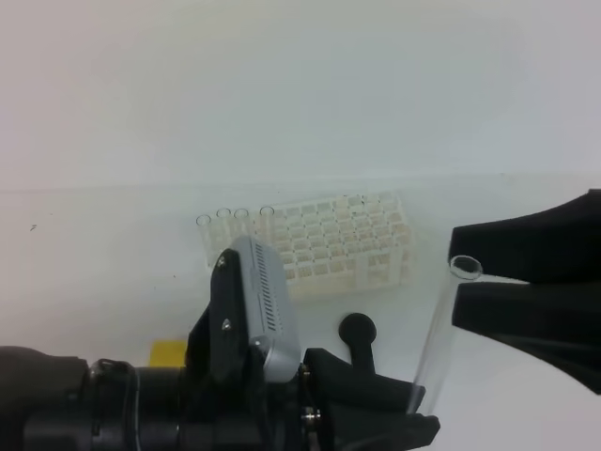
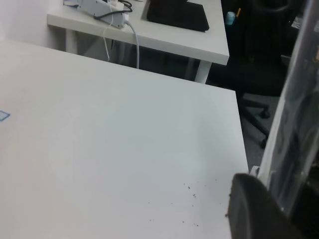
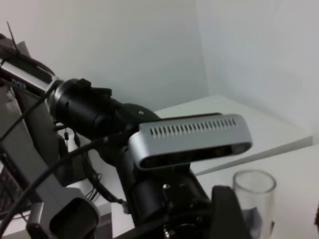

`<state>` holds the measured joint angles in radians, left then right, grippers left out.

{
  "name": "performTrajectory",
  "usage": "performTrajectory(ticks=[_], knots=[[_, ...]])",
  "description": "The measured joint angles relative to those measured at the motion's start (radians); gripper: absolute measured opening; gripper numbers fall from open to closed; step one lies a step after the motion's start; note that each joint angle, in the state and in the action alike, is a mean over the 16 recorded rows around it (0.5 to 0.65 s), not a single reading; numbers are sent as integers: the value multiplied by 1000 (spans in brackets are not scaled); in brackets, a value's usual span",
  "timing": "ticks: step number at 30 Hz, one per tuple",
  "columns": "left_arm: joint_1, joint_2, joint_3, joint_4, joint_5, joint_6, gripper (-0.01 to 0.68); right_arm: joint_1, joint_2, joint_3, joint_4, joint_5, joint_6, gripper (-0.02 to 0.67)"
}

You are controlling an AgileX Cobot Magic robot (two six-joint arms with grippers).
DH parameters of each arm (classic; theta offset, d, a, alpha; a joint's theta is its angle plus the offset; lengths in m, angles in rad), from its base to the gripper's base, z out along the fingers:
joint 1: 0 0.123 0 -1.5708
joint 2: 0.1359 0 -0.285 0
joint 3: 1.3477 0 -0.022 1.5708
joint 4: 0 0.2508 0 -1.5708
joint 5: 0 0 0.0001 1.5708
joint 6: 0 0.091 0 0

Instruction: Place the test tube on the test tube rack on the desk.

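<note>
My right gripper grabs the test tube by its open-rimmed end (image 1: 457, 287) next, so that the test tube's closed end stays free to enter the rack (image 1: 329, 246).
The test tube (image 1: 439, 338), clear glass with an open rim, stands tilted above the desk (image 1: 113, 272). My left gripper (image 1: 413, 411) is shut on its lower end at the bottom of the exterior view. In the left wrist view the test tube (image 2: 294, 119) runs up the right edge beside a dark finger (image 2: 254, 209). My right gripper (image 1: 454, 273) is open, and the tube's top rim sits in the gap between its two black fingers. The right wrist view shows that rim (image 3: 254, 183) close below the camera. The white test tube rack (image 1: 329, 246) stands behind on the desk.
Several clear tubes (image 1: 235, 218) stand in the rack's left end. A black round-headed stick (image 1: 359, 334) lies in front of the rack, near the left gripper. A yellow cube (image 1: 169, 352) peeks out beside the left arm. The left arm's wrist camera (image 3: 192, 139) sits in the middle of the right wrist view.
</note>
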<state>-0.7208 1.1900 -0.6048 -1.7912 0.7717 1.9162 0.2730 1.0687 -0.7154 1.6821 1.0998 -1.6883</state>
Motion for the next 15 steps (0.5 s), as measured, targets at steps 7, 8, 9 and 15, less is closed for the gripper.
performTrajectory(ticks=[7, 8, 9, 15], knots=[[0, 0, 0, 0, -2, 5, -1, 40, 53, 0, 0, 1, -7, 369], [0, 0, 0, 0, -2, 4, -1, 47, 60, 0, 0, 1, -9, 361], [0, 0, 0, 0, -2, 2, -1, 54, 66, 0, 0, 1, -11, 347], [0, 0, 0, 22, 3, -31, 0, 87, 95, -2, -1, -3, -35, 252]])
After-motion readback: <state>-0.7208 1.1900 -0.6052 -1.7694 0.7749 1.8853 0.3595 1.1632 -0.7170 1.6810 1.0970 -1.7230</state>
